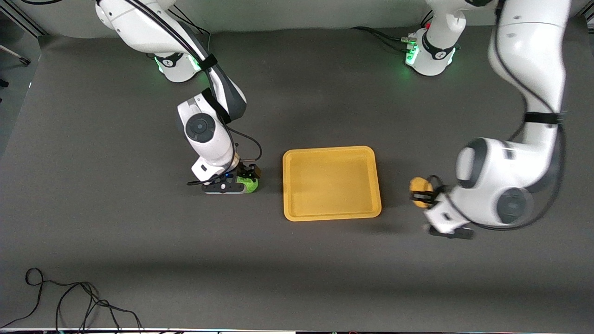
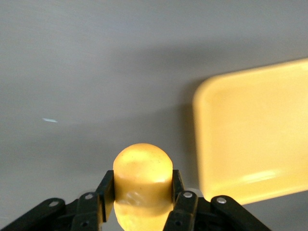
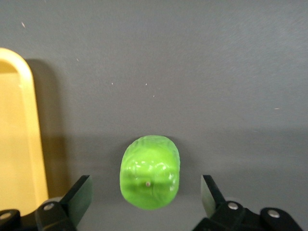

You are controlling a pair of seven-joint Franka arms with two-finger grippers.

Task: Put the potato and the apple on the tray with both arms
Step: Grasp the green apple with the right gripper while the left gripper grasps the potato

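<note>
My right gripper grabs the apple (image 1: 250, 185) by its rounded sides next, to place it on the tray (image 1: 331, 185).
The yellow-orange tray (image 1: 331, 185) lies empty at the table's middle. My left gripper (image 1: 421, 195) is shut on the yellow-orange potato (image 1: 419, 188), beside the tray at the left arm's end of the table. In the left wrist view the potato (image 2: 143, 175) is clamped between the fingers of the left gripper (image 2: 143, 187), with the tray (image 2: 255, 130) close by. My right gripper (image 1: 249, 181) is down at the green apple (image 1: 250, 185), beside the tray toward the right arm's end. In the right wrist view the apple (image 3: 150, 172) rests on the mat between the wide-open fingers of the right gripper (image 3: 147, 192), untouched; the tray's rim (image 3: 33, 139) is alongside.
A dark grey mat (image 1: 139, 260) covers the table. Loose black cables (image 1: 69, 301) lie at the table's edge nearest the front camera, toward the right arm's end. The two green-lit arm bases (image 1: 429, 53) stand along the farthest edge.
</note>
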